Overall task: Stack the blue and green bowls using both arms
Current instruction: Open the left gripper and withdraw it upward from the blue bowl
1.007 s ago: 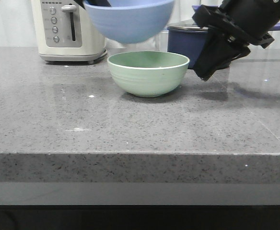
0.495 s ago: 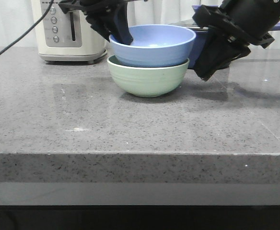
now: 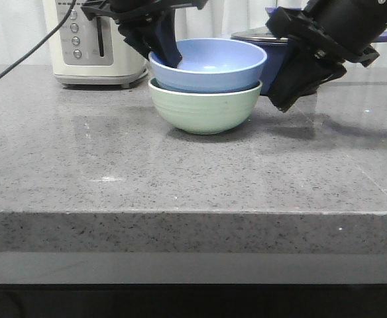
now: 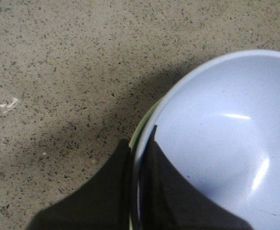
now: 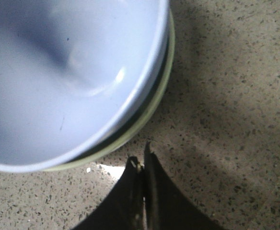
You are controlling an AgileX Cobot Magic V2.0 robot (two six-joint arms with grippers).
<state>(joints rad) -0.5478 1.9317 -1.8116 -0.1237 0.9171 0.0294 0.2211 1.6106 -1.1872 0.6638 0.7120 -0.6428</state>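
The blue bowl's lower edge [image 3: 210, 89] is inside the green bowl's rim [image 3: 210, 94], so my left gripper should open now.
The blue bowl [image 3: 208, 64] sits nested inside the green bowl [image 3: 203, 109] on the grey counter, slightly tilted. My left gripper [image 3: 164, 48] is shut on the blue bowl's left rim, one finger inside and one outside; the left wrist view shows the blue bowl [image 4: 226, 143] with a sliver of the green bowl's rim [image 4: 141, 124] beside the left gripper [image 4: 141, 143]. My right gripper [image 3: 285, 99] hangs shut and empty just right of the bowls, above the counter. The right wrist view shows the right gripper [image 5: 143, 160] near the blue bowl [image 5: 68, 76] and green rim [image 5: 152, 108].
A cream toaster [image 3: 94, 41] stands at the back left. A dark navy lidded saucepan [image 3: 263, 56] stands behind the bowls, partly hidden by my right arm. The counter's front edge [image 3: 193, 213] runs across the view. A black cable [image 3: 21, 59] hangs at the left.
The left gripper has lowered the blue bowl from above into the green bowl and it has settled a little lower and more level. The right arm has not moved.
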